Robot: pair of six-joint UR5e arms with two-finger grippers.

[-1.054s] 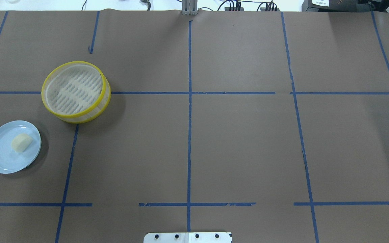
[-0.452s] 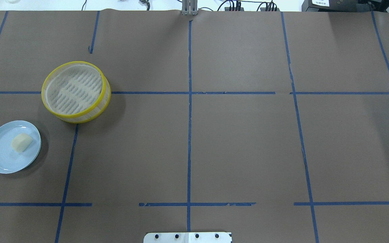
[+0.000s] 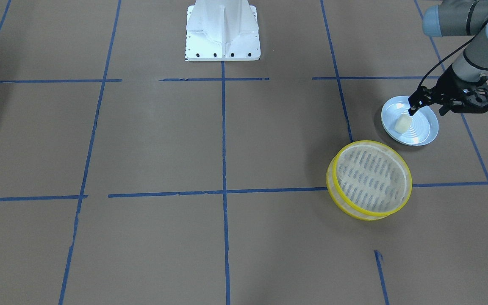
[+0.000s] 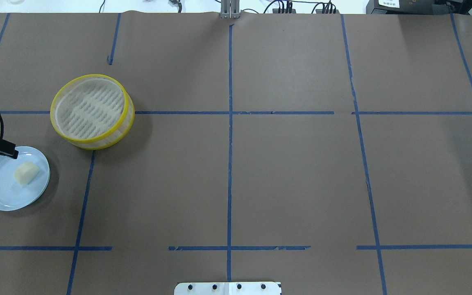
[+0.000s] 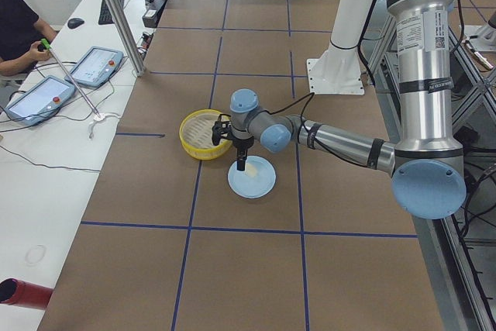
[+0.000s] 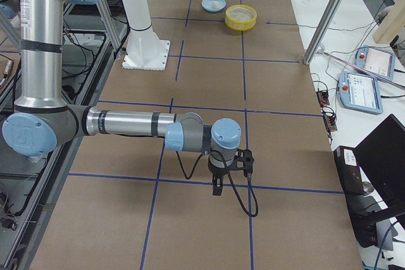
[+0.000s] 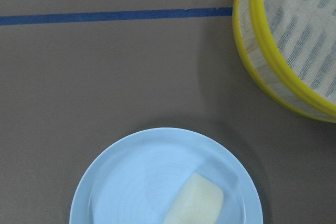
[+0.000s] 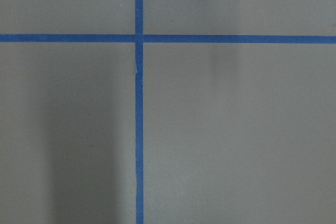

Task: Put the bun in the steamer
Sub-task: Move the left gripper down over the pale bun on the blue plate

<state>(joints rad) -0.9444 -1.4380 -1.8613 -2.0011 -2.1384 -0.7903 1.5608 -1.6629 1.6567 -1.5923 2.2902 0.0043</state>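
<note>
My left gripper is going to grab the white bun by its rounded body (image 3: 403,123) (image 7: 195,203) next. The bun needs to go in the steamer.
The bun (image 3: 402,124) lies on a pale blue plate (image 3: 422,132) at the table's left end. It also shows in the overhead view (image 4: 26,173) and the left wrist view (image 7: 195,204). The steamer (image 3: 334,186) with yellow rims stands empty beside the plate; it also shows in the overhead view (image 4: 93,141) and the left wrist view (image 7: 261,72). My left gripper (image 3: 427,111) is open and empty. It hovers over the plate's robot-side edge, above the bun and clear of it. My right gripper (image 6: 217,188) hangs over bare table far away; I cannot tell whether it is open.
Brown paper with blue tape lines (image 4: 229,123) covers the table. The white robot base (image 3: 223,31) stands at the middle of the robot's side. Operators' tablets (image 5: 70,75) lie on a side table beyond the far edge.
My left gripper has come in from the overhead view's left edge and moved over the rim of the plate. The bun, plate and steamer have not moved.
</note>
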